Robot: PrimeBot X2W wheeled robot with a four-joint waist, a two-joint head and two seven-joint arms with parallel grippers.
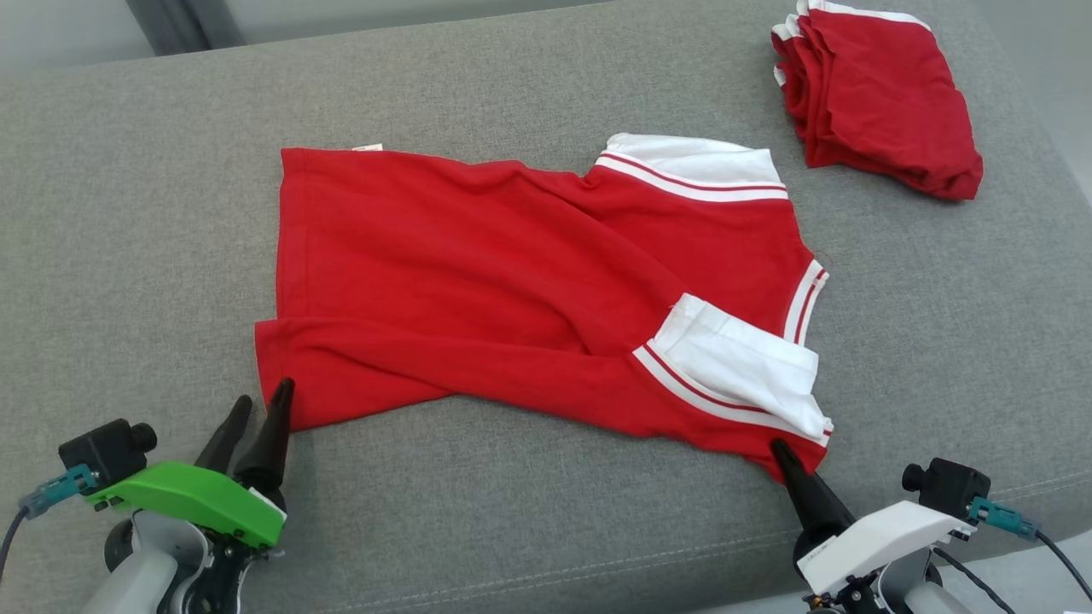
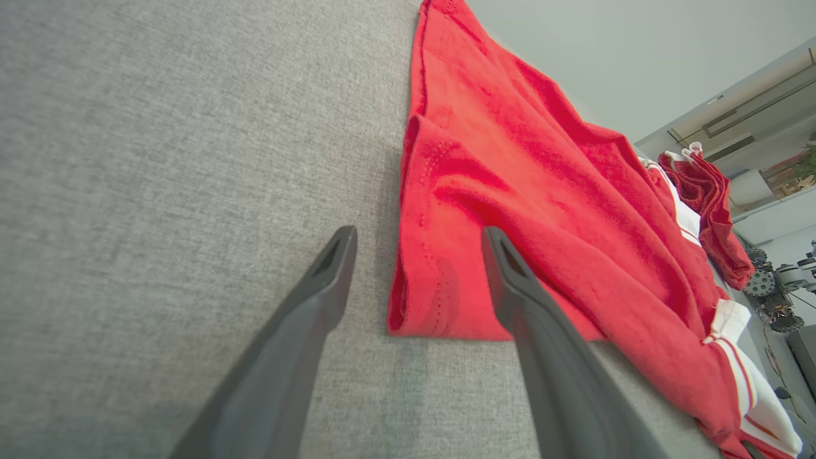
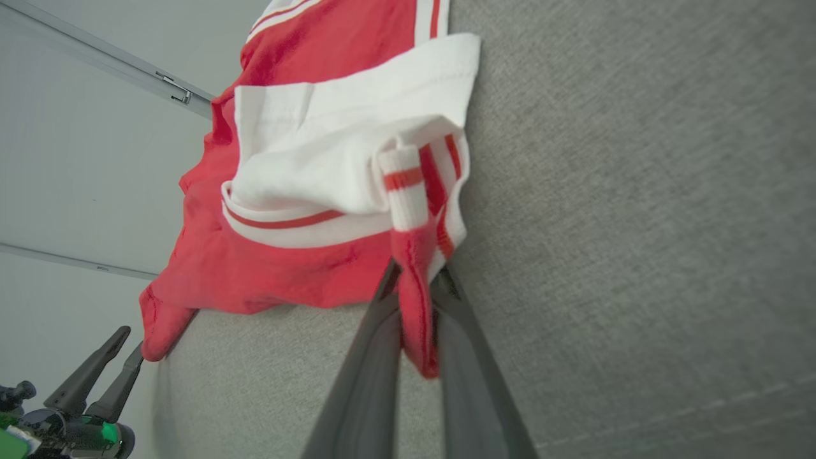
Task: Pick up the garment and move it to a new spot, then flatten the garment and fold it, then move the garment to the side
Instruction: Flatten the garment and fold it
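The robot's left gripper should pinch the garment by its hem corner next, as the doubled edge [image 1: 268, 358] stands slightly open there.
The garment [image 1: 512, 281], a red shirt with white striped sleeves and collar, lies spread and partly folded over itself on the grey cushion [image 1: 128, 256]. My left gripper [image 1: 264, 394] is open at the shirt's near left hem corner. In the left wrist view the left gripper [image 2: 417, 234] straddles that corner of the garment [image 2: 542, 178], one finger on the cloth and one on the cushion. My right gripper [image 1: 778, 445] is shut on the garment's near right edge below the white sleeve. In the right wrist view the right gripper [image 3: 417, 271] pinches a red fold of the garment [image 3: 306, 255].
A stack of folded red garments [image 1: 879, 94] sits at the far right of the cushion, also in the left wrist view as the red stack [image 2: 707, 191]. The cushion's front edge [image 1: 597, 588] runs under my right arm. The left gripper [image 3: 129, 339] shows low left in the right wrist view.
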